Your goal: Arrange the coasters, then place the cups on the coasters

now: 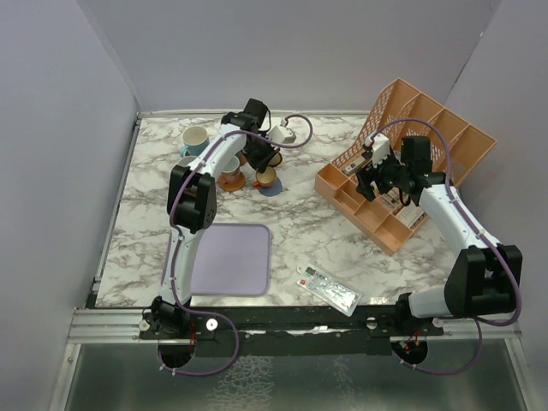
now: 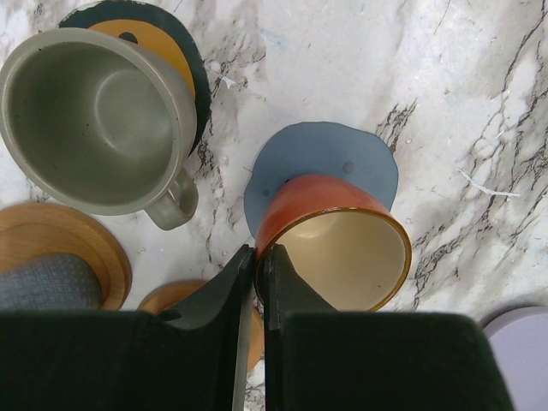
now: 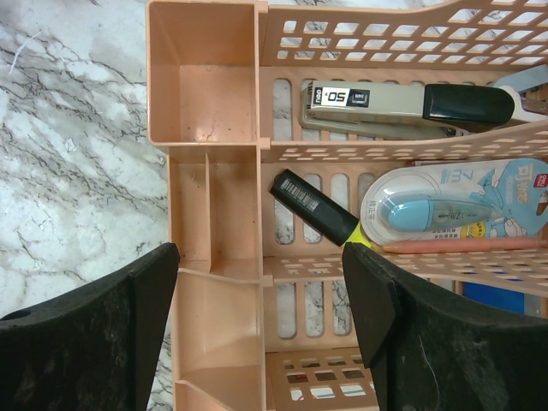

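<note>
My left gripper should open now, because the base of the orange cup is over the grey-blue coaster (image 2: pixel 325 150).
My left gripper (image 2: pixel 259 250) is shut on the far rim of the orange cup (image 2: pixel 342 248), one finger inside and one outside. The cup's base covers the far left part of the grey-blue coaster (image 2: pixel 325 150). Behind it a grey-green cup (image 2: pixel 86 120) sits on an orange coaster with a black mark (image 2: pixel 158 43), which lies on a dark coaster (image 2: pixel 199 86). Two tan coasters (image 2: pixel 51 227) (image 2: pixel 171 295) lie to the left. A light blue cup (image 1: pixel 195 137) and a white cup (image 1: pixel 282 134) stand at the back. My right gripper (image 3: pixel 261 291) hangs open over the organiser, holding nothing.
The orange slotted organiser (image 3: pixel 205 86) at the right holds a stapler (image 3: pixel 402 103), a black and yellow marker (image 3: pixel 312 208) and a correction tape pack (image 3: pixel 454 210). A lavender tray (image 1: pixel 231 257) lies at the front left. A clear packet (image 1: pixel 330 289) lies near the front edge.
</note>
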`<state>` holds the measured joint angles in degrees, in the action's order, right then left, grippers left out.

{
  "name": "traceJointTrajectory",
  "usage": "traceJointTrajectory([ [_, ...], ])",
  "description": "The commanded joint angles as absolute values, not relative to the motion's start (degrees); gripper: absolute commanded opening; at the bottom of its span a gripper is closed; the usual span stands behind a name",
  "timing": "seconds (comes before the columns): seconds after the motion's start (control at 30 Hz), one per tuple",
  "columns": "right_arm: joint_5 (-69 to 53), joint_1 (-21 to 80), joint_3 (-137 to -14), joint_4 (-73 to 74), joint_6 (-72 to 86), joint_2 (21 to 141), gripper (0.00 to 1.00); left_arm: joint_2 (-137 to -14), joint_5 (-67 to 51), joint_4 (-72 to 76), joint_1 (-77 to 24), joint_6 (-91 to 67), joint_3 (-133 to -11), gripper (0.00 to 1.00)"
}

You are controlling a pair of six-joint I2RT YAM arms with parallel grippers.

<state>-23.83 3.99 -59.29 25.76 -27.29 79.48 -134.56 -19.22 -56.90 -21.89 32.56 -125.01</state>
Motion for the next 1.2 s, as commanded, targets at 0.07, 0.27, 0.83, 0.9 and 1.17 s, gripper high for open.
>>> traceJointTrajectory([
  [0.07, -24.7, 3.5, -60.1, 25.7, -27.6, 78.5, 0.79, -136.7, -17.8, -59.6, -22.7, 33.4, -128.8, 0.00],
  [0.27, -24.7, 3.5, -60.1, 25.7, -27.5, 78.4, 0.79, -137.5, -17.1, -61.6, -23.1, 33.9, -130.5, 0.00],
  [0.83, -24.4, 3.5, -60.1, 25.7, -27.6, 78.5, 0.78, -139.9, -14.9, -62.3, -24.0, 34.6, -134.0, 0.24],
  [0.9, -24.4, 3.5, -60.1, 25.7, -27.7, 78.4, 0.79, -140.1, -14.5, -62.2, -24.1, 34.6, -134.6, 0.27],
  [1.17, -24.5, 3.5, -60.1, 25.7, -27.7, 78.5, 0.79, -139.3, -14.2, -62.1, -24.6, 34.4, -135.9, 0.44],
])
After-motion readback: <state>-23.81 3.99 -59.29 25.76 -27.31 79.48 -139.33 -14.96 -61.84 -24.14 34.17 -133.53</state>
